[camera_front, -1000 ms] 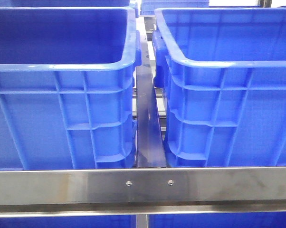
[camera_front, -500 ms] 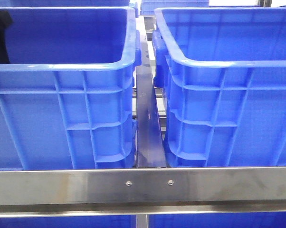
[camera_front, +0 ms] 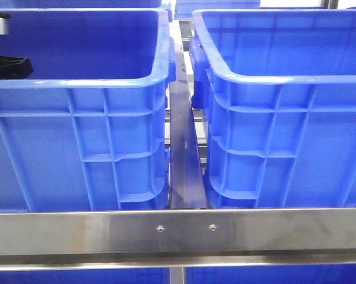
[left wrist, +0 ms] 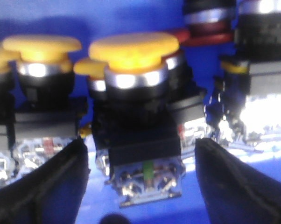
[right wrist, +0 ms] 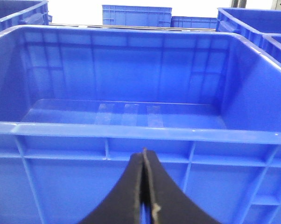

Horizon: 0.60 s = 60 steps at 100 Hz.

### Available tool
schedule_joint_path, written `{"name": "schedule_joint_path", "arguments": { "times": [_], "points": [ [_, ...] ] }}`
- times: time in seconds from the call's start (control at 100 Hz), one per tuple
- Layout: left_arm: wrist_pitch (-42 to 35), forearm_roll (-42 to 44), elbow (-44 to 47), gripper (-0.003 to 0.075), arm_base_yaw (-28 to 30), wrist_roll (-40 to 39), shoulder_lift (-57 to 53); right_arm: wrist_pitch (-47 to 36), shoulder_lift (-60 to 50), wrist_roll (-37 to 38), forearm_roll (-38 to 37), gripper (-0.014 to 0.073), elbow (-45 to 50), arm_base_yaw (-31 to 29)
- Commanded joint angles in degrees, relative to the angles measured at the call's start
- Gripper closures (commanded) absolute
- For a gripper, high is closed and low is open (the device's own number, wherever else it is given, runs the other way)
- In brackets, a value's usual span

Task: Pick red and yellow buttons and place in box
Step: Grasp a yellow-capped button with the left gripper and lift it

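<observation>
The robot's left gripper is ready to close on the middle yellow button, since its fingers reach beside the button's black body (left wrist: 145, 151) below the button's yellow cap (left wrist: 134, 50).
Several yellow buttons lie on their sides on the left crate's blue floor in the left wrist view, each a domed cap on a black body. The middle yellow button (left wrist: 133, 49) sits between the fingers of my open left gripper (left wrist: 140, 144), with a gap on both sides. A red button (left wrist: 203, 37) shows partly behind it. The front view shows only a black part of my left arm (camera_front: 9, 64) inside the left crate (camera_front: 95, 83). My right gripper (right wrist: 144, 154) is shut on nothing, in front of the outer wall of the empty blue box (right wrist: 131, 130), which stands on the right (camera_front: 272, 77).
A steel crossbar (camera_front: 178, 231) runs along the front, below both crates. A narrow metal rail (camera_front: 183, 148) fills the gap between them. More blue crates (right wrist: 136, 14) stand behind the box.
A black part of my left arm has come into the front view at the far left inside the left crate and has reached further in. The crates have not moved.
</observation>
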Motion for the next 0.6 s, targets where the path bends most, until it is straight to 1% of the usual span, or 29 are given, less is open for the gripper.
{"name": "schedule_joint_path", "arguments": {
  "times": [0.0, 0.09, 0.18, 0.23, 0.38, 0.45, 0.52, 0.59],
  "points": [
    [-2.5, -0.8, -1.7, 0.0258, -0.5, -0.1, -2.4, -4.3, -1.4, -0.5, 0.0, 0.0658, -1.0, 0.2],
    [-3.0, -0.8, -1.7, 0.0262, -0.5, -0.1, -2.4, -4.3, -1.4, -0.5, 0.0, 0.0658, -1.0, 0.2],
    [-3.2, -0.8, -1.7, 0.0304, -0.5, -0.1, -2.4, -4.3, -1.4, -0.5, 0.0, 0.0658, -1.0, 0.2],
    [-3.2, -0.8, -1.7, 0.035, -0.5, -0.1, -2.4, -4.3, -1.4, -0.5, 0.0, 0.0658, -1.0, 0.2],
    [-3.0, -1.0, -1.7, 0.0564, -0.5, -0.1, -2.4, -4.3, -1.4, -0.5, 0.0, 0.0658, -1.0, 0.2],
    [-3.1, -1.0, -1.7, 0.064, -0.5, -0.1, -2.4, -4.3, -1.4, -0.5, 0.0, 0.0658, -1.0, 0.2],
    [-3.6, -1.0, -1.7, 0.0691, -0.5, -0.1, -2.4, -4.3, -1.4, -0.5, 0.0, 0.0658, -1.0, 0.2],
    [-4.0, -1.0, -1.7, 0.0714, -0.5, -0.1, -2.5, -4.3, -1.4, -0.5, 0.0, 0.0658, -1.0, 0.2]
  ]
}}
